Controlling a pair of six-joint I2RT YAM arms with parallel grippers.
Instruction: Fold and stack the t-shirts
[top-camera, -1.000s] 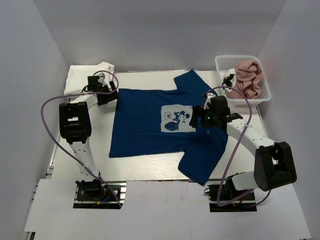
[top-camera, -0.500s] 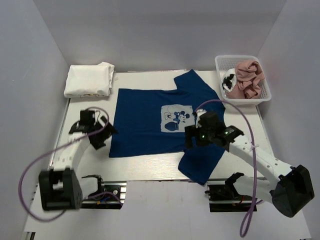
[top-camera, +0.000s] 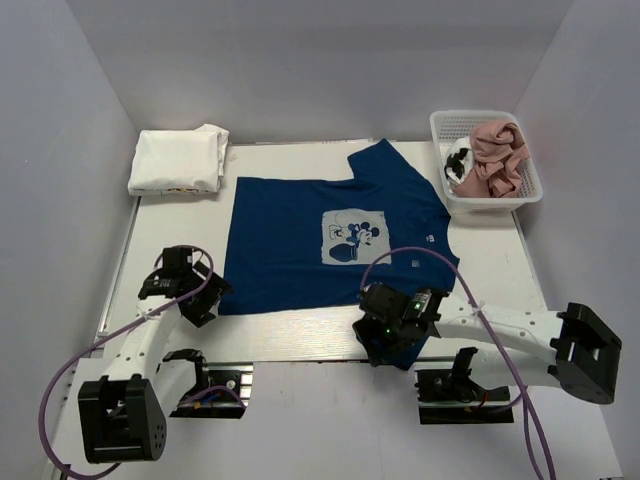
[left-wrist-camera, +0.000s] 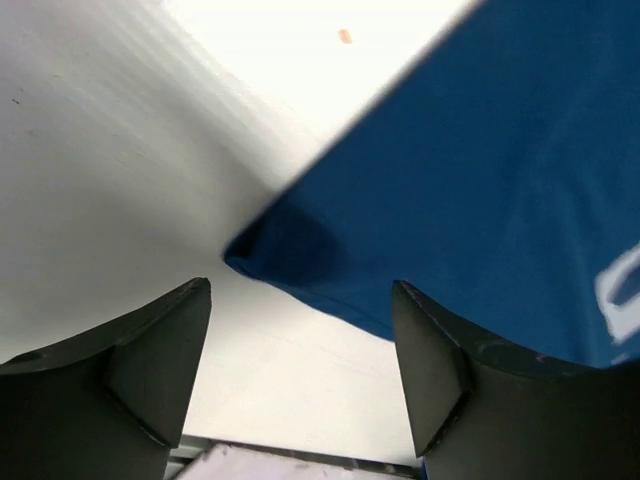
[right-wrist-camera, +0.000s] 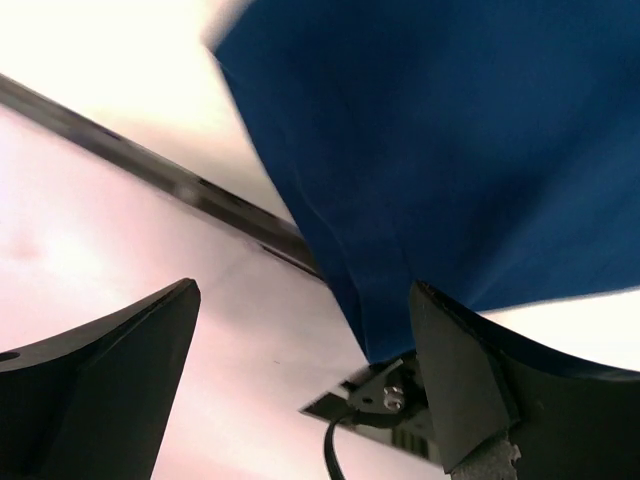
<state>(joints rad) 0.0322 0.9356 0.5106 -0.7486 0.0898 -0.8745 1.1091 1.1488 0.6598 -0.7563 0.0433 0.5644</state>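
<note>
My right gripper takes the navy t-shirt's near sleeve (top-camera: 386, 357) (right-wrist-camera: 333, 265) by its edge next, to fold the t-shirt's near side over the t-shirt's body.
The navy t-shirt (top-camera: 300, 240) with a pale cartoon print lies spread flat in the middle of the table, and its near right sleeve (top-camera: 410, 300) reaches the front edge. My left gripper (top-camera: 205, 293) is open and empty just off the shirt's near left corner (left-wrist-camera: 290, 240), which lies ahead between the jaws (left-wrist-camera: 300, 370). My right gripper (top-camera: 376, 330) is open and empty over the near sleeve (right-wrist-camera: 450, 150), with the cloth's edge between the jaws (right-wrist-camera: 305, 370). A folded white t-shirt (top-camera: 178, 160) lies at the back left. A pink t-shirt (top-camera: 497, 150) and a white black-marked one (top-camera: 460, 163) sit in the basket.
The white mesh basket (top-camera: 530, 190) stands at the back right. The table's metal front rail (right-wrist-camera: 150, 170) and an arm base mount with a cable (right-wrist-camera: 390, 400) lie below the right gripper. White walls enclose the table on three sides.
My left gripper has swung from the white t-shirt at the back left to the navy shirt's near left corner. My right gripper has moved from the shirt's right side to the near sleeve.
</note>
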